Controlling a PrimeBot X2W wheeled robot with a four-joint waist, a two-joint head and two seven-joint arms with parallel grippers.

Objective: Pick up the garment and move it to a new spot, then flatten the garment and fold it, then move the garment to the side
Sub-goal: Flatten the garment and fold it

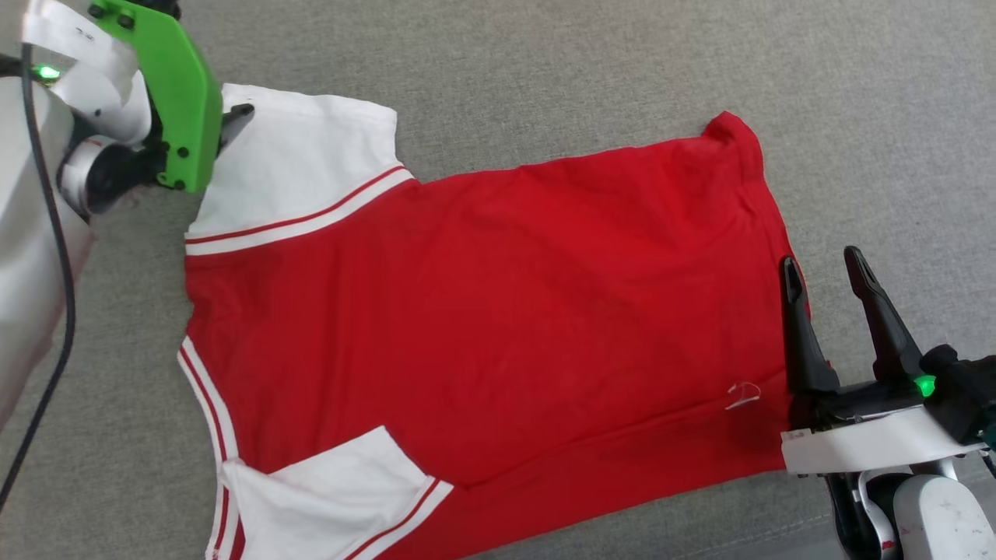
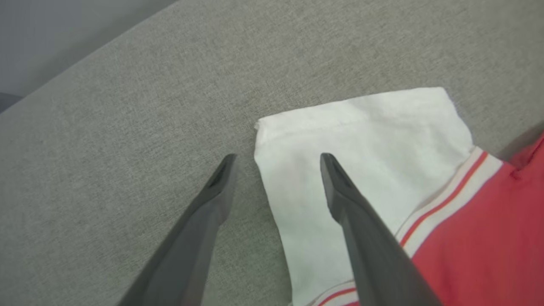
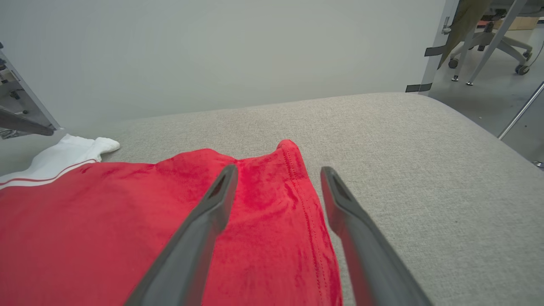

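My left gripper should next grab the white sleeve by its edge. Then it can help fold the far half of the shirt [image 1: 523, 317] over the near half.
The garment [image 1: 482, 311], red with white sleeves and red-white trim, lies spread flat on the grey upholstered surface [image 1: 545, 70]. One white sleeve [image 1: 303, 167] points to the upper left, and another [image 1: 327, 490] is folded in at the lower left. My left gripper [image 2: 277, 158] is open above the upper sleeve [image 2: 374, 140], one finger over the white cloth and the other over bare grey fabric. My right gripper [image 1: 823, 264] is open at the garment's right hem [image 3: 297, 187], its fingers straddling the hem edge. Neither holds anything.
A green bracket [image 1: 183, 101] on my left wrist covers most of that gripper in the head view, and a black cable [image 1: 58, 257] hangs beside it. Past the surface's rounded edge [image 3: 480, 123] are a pale wall and a wheeled chair [image 3: 488, 38] on the floor.
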